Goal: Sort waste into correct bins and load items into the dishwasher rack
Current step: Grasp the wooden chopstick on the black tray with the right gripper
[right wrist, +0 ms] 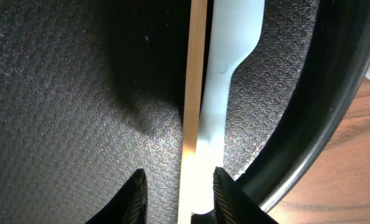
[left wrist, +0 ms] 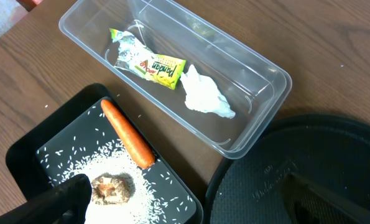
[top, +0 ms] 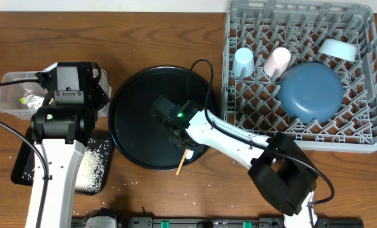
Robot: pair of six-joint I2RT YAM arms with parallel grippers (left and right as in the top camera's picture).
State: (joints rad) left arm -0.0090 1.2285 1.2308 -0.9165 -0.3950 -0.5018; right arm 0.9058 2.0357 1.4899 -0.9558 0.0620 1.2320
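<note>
The right gripper grabs the wooden chopstick (right wrist: pixel 194 93) by its middle (right wrist: pixel 188 176) next, which leaves both ends of the chopstick free to rest in the dishwasher rack.
My right gripper (right wrist: pixel 180 196) is low over the round black tray (right wrist: pixel 60 93), open. Its jaws straddle a wooden chopstick (right wrist: pixel 194 93) and the handle of a white knife (right wrist: pixel 229 56), which lie side by side. There is a gap between the left finger and the chopstick. Overhead, the chopstick's end (top: pixel 182 163) pokes past the tray's rim. My left gripper (left wrist: pixel 185 208) hangs open and empty over the bins. The clear box (left wrist: pixel 259 65) holds a yellow-green wrapper (left wrist: pixel 153 62) and a white tissue (left wrist: pixel 204 99). The black tray (left wrist: pixel 23 155) holds a carrot (left wrist: pixel 127 132), rice (left wrist: pixel 150 205) and a brown lump (left wrist: pixel 112 188).
The grey dishwasher rack (top: pixel 365 136) stands at the right. It holds a dark blue plate (top: pixel 310 90), a light blue cup (top: pixel 243 61), a pink cup (top: pixel 277 60) and a light blue bowl (top: pixel 338 49). Loose rice grains dot the table near the front left.
</note>
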